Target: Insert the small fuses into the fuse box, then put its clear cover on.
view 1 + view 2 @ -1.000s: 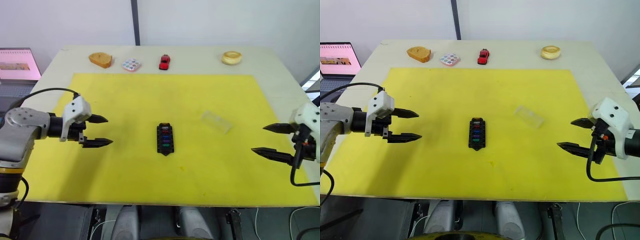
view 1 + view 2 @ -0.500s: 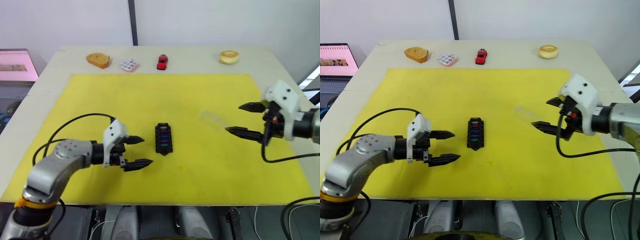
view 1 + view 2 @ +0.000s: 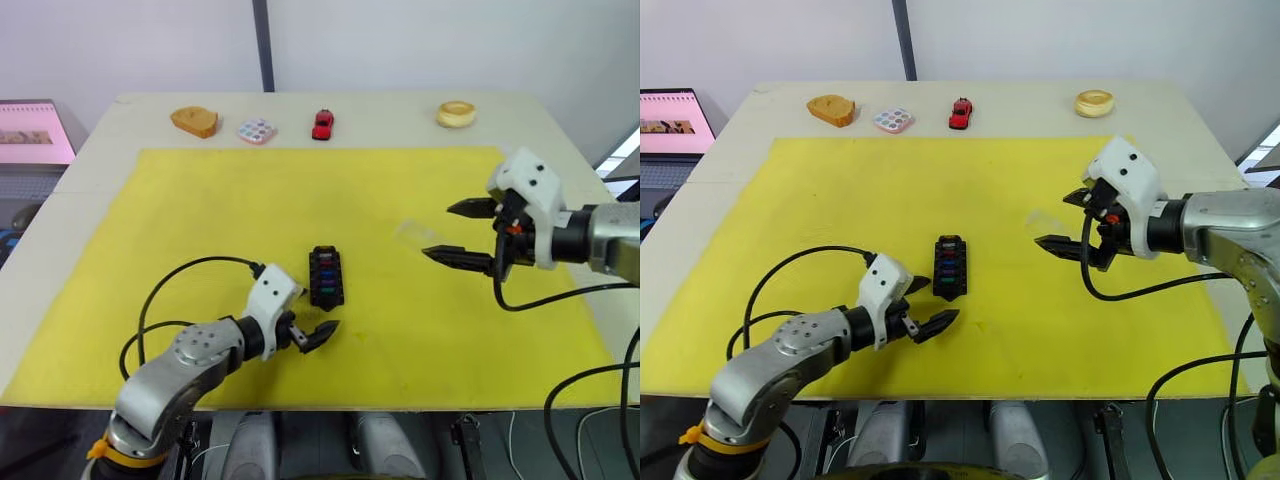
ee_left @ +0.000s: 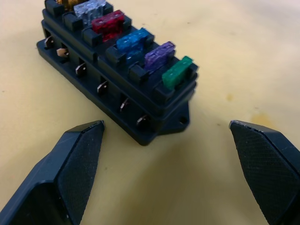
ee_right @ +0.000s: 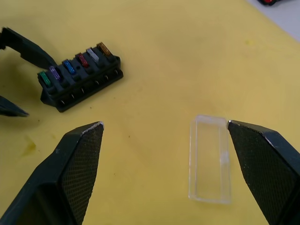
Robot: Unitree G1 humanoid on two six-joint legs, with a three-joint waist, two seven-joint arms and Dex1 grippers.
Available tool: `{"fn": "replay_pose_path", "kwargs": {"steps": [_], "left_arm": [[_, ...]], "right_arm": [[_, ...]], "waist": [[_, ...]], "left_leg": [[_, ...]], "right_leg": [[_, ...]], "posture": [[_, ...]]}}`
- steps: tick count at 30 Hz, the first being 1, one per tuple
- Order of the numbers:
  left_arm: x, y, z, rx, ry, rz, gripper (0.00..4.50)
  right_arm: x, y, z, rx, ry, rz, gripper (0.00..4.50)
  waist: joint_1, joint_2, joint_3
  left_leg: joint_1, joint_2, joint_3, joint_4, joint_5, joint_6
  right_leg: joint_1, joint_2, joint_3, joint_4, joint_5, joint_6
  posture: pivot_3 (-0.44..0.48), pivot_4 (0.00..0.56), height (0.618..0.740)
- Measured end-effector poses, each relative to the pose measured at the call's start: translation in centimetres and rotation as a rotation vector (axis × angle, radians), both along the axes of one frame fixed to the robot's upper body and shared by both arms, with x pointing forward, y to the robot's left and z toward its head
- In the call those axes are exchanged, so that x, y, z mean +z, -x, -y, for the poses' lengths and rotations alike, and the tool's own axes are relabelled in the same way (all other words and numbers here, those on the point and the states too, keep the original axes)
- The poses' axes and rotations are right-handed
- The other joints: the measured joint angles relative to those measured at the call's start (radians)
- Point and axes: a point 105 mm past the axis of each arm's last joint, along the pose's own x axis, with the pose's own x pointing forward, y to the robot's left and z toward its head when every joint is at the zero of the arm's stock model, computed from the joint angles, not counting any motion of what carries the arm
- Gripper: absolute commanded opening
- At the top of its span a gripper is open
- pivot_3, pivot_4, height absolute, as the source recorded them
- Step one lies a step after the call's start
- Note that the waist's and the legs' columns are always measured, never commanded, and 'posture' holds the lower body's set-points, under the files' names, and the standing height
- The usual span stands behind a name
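Note:
My left gripper needs to pick up the fuse box by its green-fuse end [image 3: 327,298], and it should hold the box steady while the clear cover [image 3: 414,234] goes on.
The fuse box [image 3: 326,277], a small black oblong block, lies in the middle of the yellow mat [image 3: 200,220]. The small fuses [image 4: 177,72] sit in a row in its slots: green, purple, blue, red, clear and amber. My left gripper [image 3: 933,302] is open just short of the box's near end, with one finger [image 4: 75,159] on each side and neither touching it. The clear cover [image 5: 210,164] lies flat on the mat to the right of the box. My right gripper [image 3: 438,230] hovers open right by the cover and holds nothing.
Along the table's far edge stand a brown bread-like piece [image 3: 195,121], a pastel-dotted white tile [image 3: 257,131], a red toy car [image 3: 323,124] and a pale ring [image 3: 457,113]. A laptop [image 3: 30,135] sits off the table's left side.
My left gripper has moved right and now stands at the fuse box's near end. My right gripper has swung in leftward up to the clear cover. Both stay open.

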Motion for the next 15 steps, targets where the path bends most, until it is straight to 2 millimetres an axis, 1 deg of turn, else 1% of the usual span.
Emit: {"fn": "replay_pose_path", "kwargs": {"steps": [7,8,11,13,15], "left_arm": [[-0.3,-0.5,1.0,0.076,-0.001,0.022,4.50],[-0.5,-1.0,1.7,0.114,0.013,0.025,4.50],[-0.8,-1.7,2.6,0.176,0.020,0.038,4.50],[-1.0,-1.9,2.9,0.199,0.015,0.046,4.50],[-1.1,-2.1,3.1,0.205,0.017,0.056,4.50]], "right_arm": [[0.4,0.1,-0.5,0.005,-0.007,-0.003,4.47],[0.6,0.1,-0.6,0.006,-0.010,-0.001,4.47],[0.8,0.2,-0.8,0.012,-0.011,0.004,4.47],[0.8,0.3,-1.0,0.013,-0.009,0.005,4.47],[0.7,0.4,-1.0,0.015,-0.010,-0.001,4.47]], "waist": [[0.004,0.000,-0.001],[0.004,0.000,-0.001],[0.008,0.000,-0.001],[0.009,0.000,-0.001],[0.009,0.000,-0.001]], "left_leg": [[0.001,0.000,0.000,0.000,0.000,0.000],[0.001,-0.001,0.000,0.000,0.000,0.000],[0.006,-0.001,0.000,0.000,0.000,0.000],[0.010,-0.001,0.000,0.000,-0.001,0.001],[0.011,-0.001,0.000,0.000,-0.001,0.001]], "right_leg": [[0.001,0.000,0.000,0.000,0.000,0.000],[0.002,-0.001,0.000,0.000,0.000,0.000],[0.007,0.000,0.000,-0.002,0.000,0.000],[0.012,0.000,0.000,-0.004,0.000,0.000],[0.014,0.000,0.000,-0.005,0.000,0.000]], "posture": [[0.000,0.150,0.740],[0.000,0.150,0.740],[0.000,0.150,0.740],[0.000,0.150,0.740],[0.000,0.150,0.740]]}}
